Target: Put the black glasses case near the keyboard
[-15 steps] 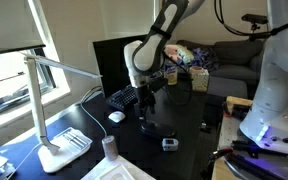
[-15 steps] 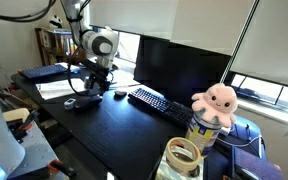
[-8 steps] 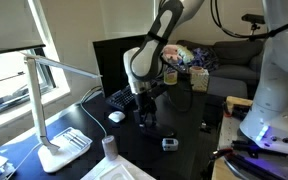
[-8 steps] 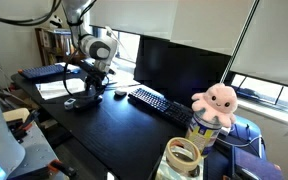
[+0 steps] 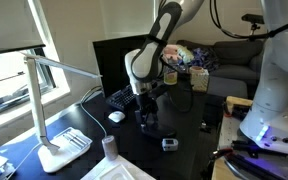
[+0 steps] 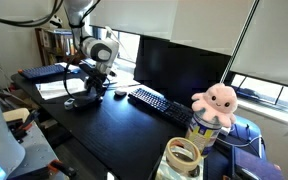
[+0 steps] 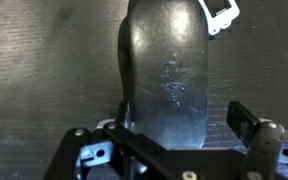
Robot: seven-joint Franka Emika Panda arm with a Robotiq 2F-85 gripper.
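Observation:
My gripper is still too high to close on the black glasses case. My fingers are above the case's sides in the wrist view, so my gripper needs to go lower first.
The black glasses case (image 7: 164, 70) lies flat on the dark desk and fills the middle of the wrist view. My gripper (image 7: 181, 115) is open and straddles its near end. The right finger stands clear of the case and the left finger is close beside it. In both exterior views the gripper (image 5: 144, 112) (image 6: 92, 90) is low over the case (image 5: 149, 127) (image 6: 81, 103). The long black keyboard (image 5: 124, 98) (image 6: 160, 103) lies in front of the monitor, a short way from the case.
A white mouse (image 5: 116, 116) (image 6: 119, 93) lies between the case and the keyboard. A small grey-white gadget (image 5: 170, 143) (image 7: 220, 14) lies just past the case. The black monitor (image 6: 179, 62), a white desk lamp (image 5: 65, 148), a pink plush (image 6: 219, 102) and a tape roll (image 6: 184, 155) stand around.
The gripper has come down a little over the case since one second ago and has held still for the last half second. The case has not moved.

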